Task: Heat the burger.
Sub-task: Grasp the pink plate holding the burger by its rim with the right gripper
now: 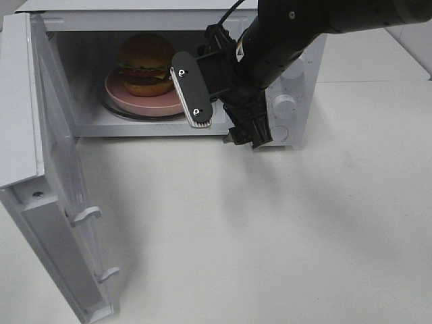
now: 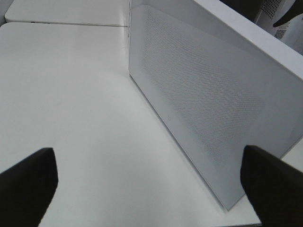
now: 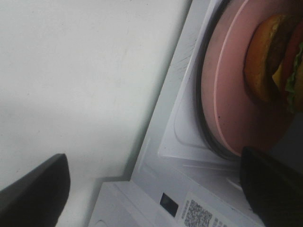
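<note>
Next, the right gripper grabs the pink plate by its rim (image 1: pixel 145 109), to get the heated burger (image 1: pixel 145 64) out of the microwave.
The burger (image 1: pixel 145 61) sits on a round pink plate (image 1: pixel 150 102) inside the open microwave (image 1: pixel 289 101), on its turntable. My right gripper (image 1: pixel 219 115) hangs open at the cavity's mouth, just in front and to the right of the plate, with nothing between its fingers. In the right wrist view the burger (image 3: pixel 272 61) and plate (image 3: pixel 227 94) lie beyond the open right gripper (image 3: pixel 154 161), apart from both fingers. The left gripper (image 2: pixel 147 156) is open and empty, facing a white perforated panel (image 2: pixel 203 94) of the microwave. It is out of the high view.
The microwave door (image 1: pixel 47 169) stands swung wide open on the left, reaching toward the table's front edge. The knobs are on the panel right of the cavity, partly behind my right arm. White tabletop (image 1: pixel 270 236) spreads in front.
</note>
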